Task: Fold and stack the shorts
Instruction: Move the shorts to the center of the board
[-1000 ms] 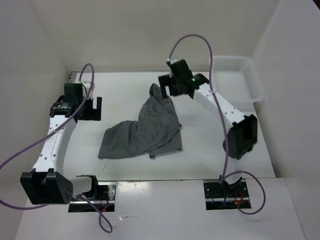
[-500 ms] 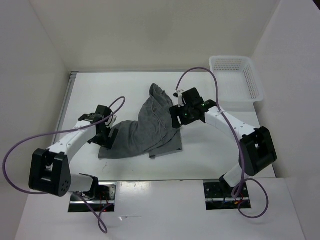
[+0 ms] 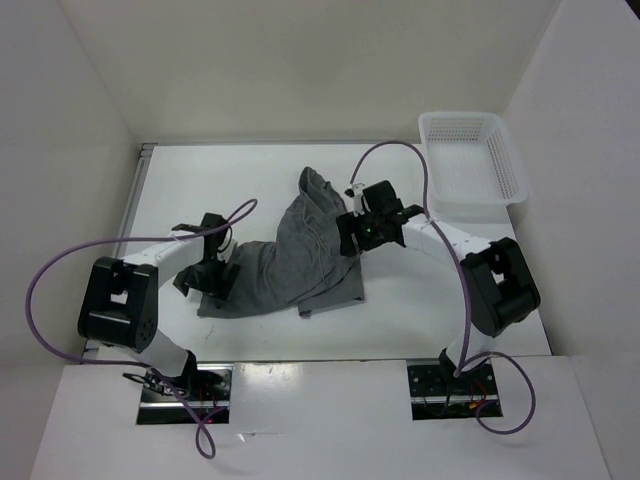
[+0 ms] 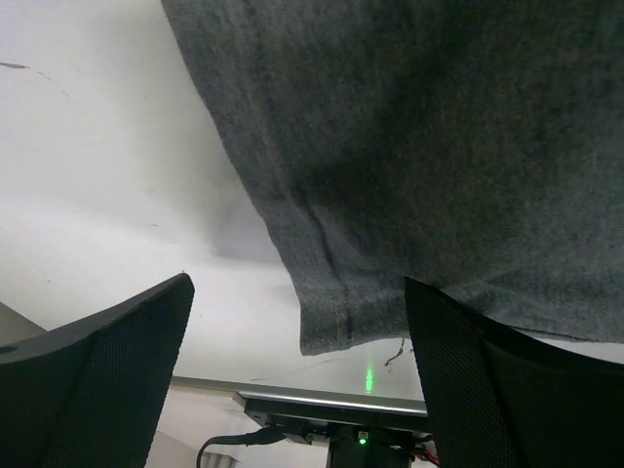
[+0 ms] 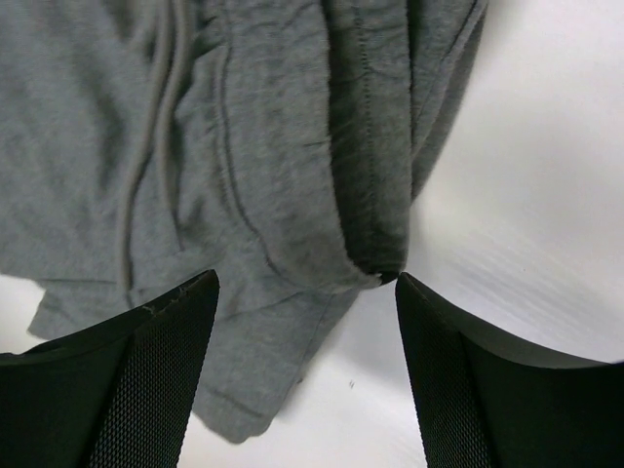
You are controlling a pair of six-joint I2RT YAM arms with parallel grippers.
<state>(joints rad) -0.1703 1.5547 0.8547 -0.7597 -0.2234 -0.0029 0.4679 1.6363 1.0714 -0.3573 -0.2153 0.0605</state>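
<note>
Next, my left gripper grabs the hem corner of the grey shorts (image 3: 290, 255), opposite my right gripper, to spread the shorts flat for folding.
The grey shorts (image 3: 290, 255) lie crumpled in the middle of the white table, one end stretching back toward the far side. My left gripper (image 3: 207, 270) is open at the shorts' left edge; in the left wrist view the hem corner (image 4: 341, 312) lies between the spread fingers (image 4: 107, 361). My right gripper (image 3: 352, 242) is open over the shorts' right edge; in the right wrist view the folded hem (image 5: 375, 244) and the drawstring (image 5: 161, 117) lie between and above the fingers (image 5: 127, 380). Neither gripper holds any cloth.
A white mesh basket (image 3: 470, 155) stands at the back right of the table. The table's near edge and the arm base show in the left wrist view (image 4: 331, 409). White walls close in the table on three sides.
Both arms came down from the back of the table onto the shorts' edges. The left gripper moved nearer the left hem; the right gripper settled at the right edge. The shorts lie unchanged.
</note>
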